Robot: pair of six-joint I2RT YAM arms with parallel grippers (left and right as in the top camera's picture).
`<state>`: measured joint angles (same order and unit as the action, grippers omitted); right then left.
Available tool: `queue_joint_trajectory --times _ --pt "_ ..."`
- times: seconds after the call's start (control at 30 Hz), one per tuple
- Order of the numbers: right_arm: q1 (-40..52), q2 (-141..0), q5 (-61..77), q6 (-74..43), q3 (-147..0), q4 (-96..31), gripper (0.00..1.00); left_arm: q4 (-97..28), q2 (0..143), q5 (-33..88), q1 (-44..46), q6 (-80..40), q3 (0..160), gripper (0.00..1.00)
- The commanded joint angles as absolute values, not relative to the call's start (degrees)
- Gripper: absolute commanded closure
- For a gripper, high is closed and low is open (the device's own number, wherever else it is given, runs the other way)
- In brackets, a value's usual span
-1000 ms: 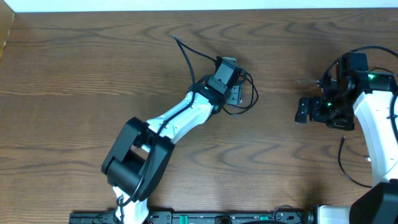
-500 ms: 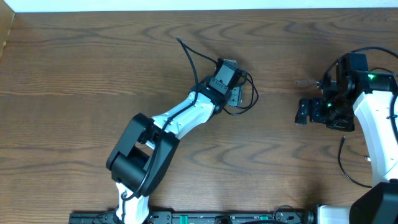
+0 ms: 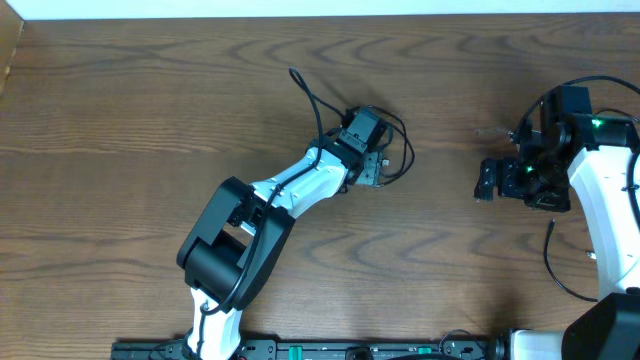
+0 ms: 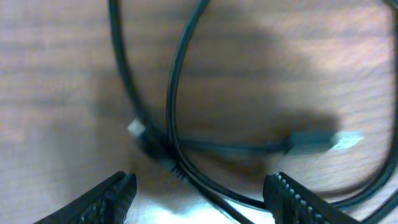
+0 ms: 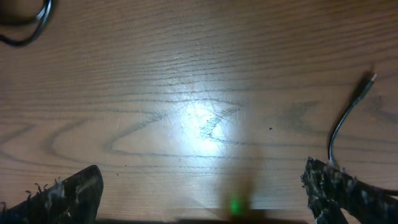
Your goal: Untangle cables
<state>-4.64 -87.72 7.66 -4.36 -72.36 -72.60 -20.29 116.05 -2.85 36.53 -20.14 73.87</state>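
My left gripper will next hold the black cable by a single strand, clear of the plug ends, and the cable's loop stays free for my right gripper.
The black cables lie looped in the table's middle. My left gripper hovers right over the loop. In the left wrist view two black strands cross between its fingertips, and the jaws stand partly apart, closing. Two silvery plug ends show there. My right gripper stays at the right, open over bare wood. A separate thin cable lies just beyond its right finger.
The thin cable shows faintly in the overhead view below the right gripper. Thick black arm cables hang by the right arm. The table's far edge runs along the top. The black loop's edge shows top left in the right wrist view.
My left arm has swung right at the elbow, and its own cable has shifted right and down, while the loop has stayed about in place. The right arm has not moved.
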Motion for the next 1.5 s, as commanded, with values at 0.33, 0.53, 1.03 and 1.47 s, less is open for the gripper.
queue_joint_trajectory --times 0.33,0.53,1.03,1.47 --pt "-4.29 -87.66 7.25 -5.10 -72.18 -72.64 0.01 -42.98 116.49 -1.41 36.47 -23.31 73.30 0.37" --pt "-4.27 -87.66 7.25 -5.08 -72.18 -72.55 0.01 -49.69 116.40 9.30 36.82 -22.48 73.30 0.51" --pt "-4.29 -87.66 7.25 -5.08 -72.18 -72.01 0.01 -46.26 107.79 24.84 46.70 -12.03 73.36 0.92" --pt "-4.27 -87.66 17.82 0.97 -72.18 -72.03 0.01 -40.80 91.50 20.91 44.91 -12.53 73.36 0.92"
